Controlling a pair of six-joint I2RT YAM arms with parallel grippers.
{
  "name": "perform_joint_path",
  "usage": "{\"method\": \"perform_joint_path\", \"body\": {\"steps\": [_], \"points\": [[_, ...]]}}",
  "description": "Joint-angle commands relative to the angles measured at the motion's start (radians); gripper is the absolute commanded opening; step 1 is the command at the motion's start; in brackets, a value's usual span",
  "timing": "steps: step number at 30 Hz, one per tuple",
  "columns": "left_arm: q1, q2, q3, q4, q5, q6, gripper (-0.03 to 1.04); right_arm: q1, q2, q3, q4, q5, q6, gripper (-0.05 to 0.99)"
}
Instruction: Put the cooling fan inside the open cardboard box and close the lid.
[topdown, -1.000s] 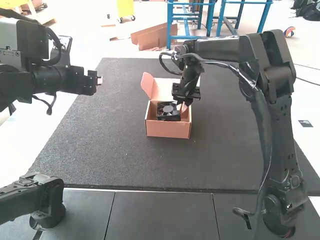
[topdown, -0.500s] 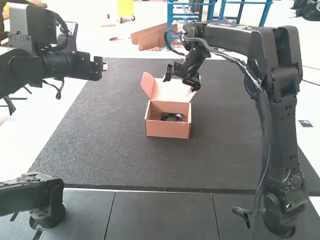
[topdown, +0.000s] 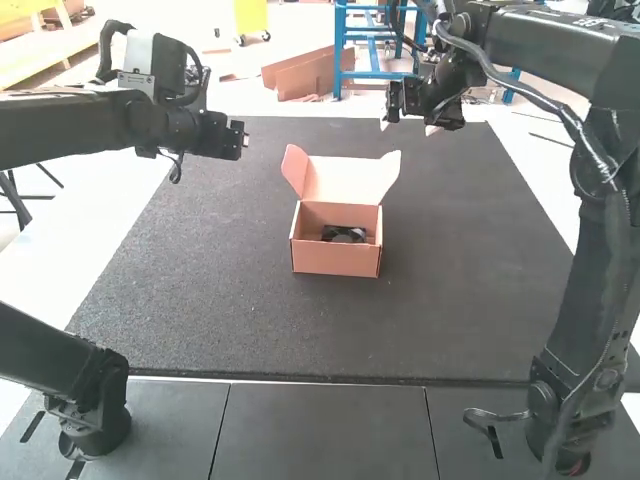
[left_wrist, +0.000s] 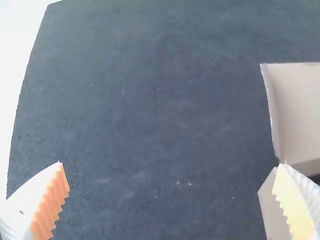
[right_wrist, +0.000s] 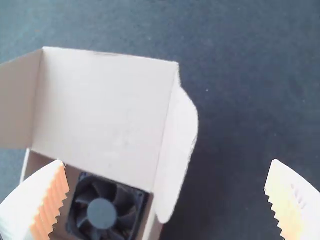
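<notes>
The robot's right gripper next needs to fold the lid's right side flap (topdown: 390, 176) inward, so that the box can close over the black cooling fan (topdown: 342, 235).
A small brown cardboard box (topdown: 336, 250) stands open on the black mat, its lid (topdown: 345, 176) upright at the back. The black cooling fan (topdown: 342, 235) lies inside the box; its blades (right_wrist: 104, 210) show in the right wrist view below the lid's pale inner face (right_wrist: 100, 120). My right gripper (topdown: 424, 100) hangs open high above and behind the box, to its right. My left gripper (topdown: 236, 139) is open over the mat to the left of the box, level with the lid's side flap (left_wrist: 292, 112).
The black mat (topdown: 200, 260) covers the table around the box. Grey table panels (topdown: 320, 430) run along the front edge. The right arm's column (topdown: 590, 300) stands at the right side.
The right gripper let go of the fan inside the box, then rose and drew back to the right. The left gripper moved right toward the lid.
</notes>
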Motion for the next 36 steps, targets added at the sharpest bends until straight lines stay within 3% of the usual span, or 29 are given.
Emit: {"method": "perform_joint_path", "body": {"steps": [1, 10, 13, 22, 33, 36], "points": [[-0.026, 0.046, 0.050, 0.039, -0.043, -0.014, 0.96, -0.007, -0.048, -0.088, 0.079, 0.027, -0.038, 0.90], [-0.046, 0.206, 0.098, 0.106, -0.093, -0.016, 0.96, -0.012, -0.068, -0.236, 0.378, -0.016, -0.015, 0.90], [-0.046, 0.249, 0.116, 0.125, -0.104, -0.016, 0.96, -0.015, -0.049, -0.226, 0.392, -0.036, -0.015, 0.90], [-0.045, 0.373, 0.176, 0.183, -0.122, -0.016, 0.96, -0.033, 0.043, -0.100, 0.308, -0.093, 0.019, 0.90], [-0.040, 0.479, 0.266, 0.183, -0.124, -0.016, 0.96, -0.081, 0.164, 0.078, 0.104, -0.175, 0.039, 0.89], [-0.040, 0.485, 0.277, 0.186, -0.096, -0.020, 0.96, -0.088, 0.184, 0.109, 0.069, -0.220, 0.043, 0.84]]}}
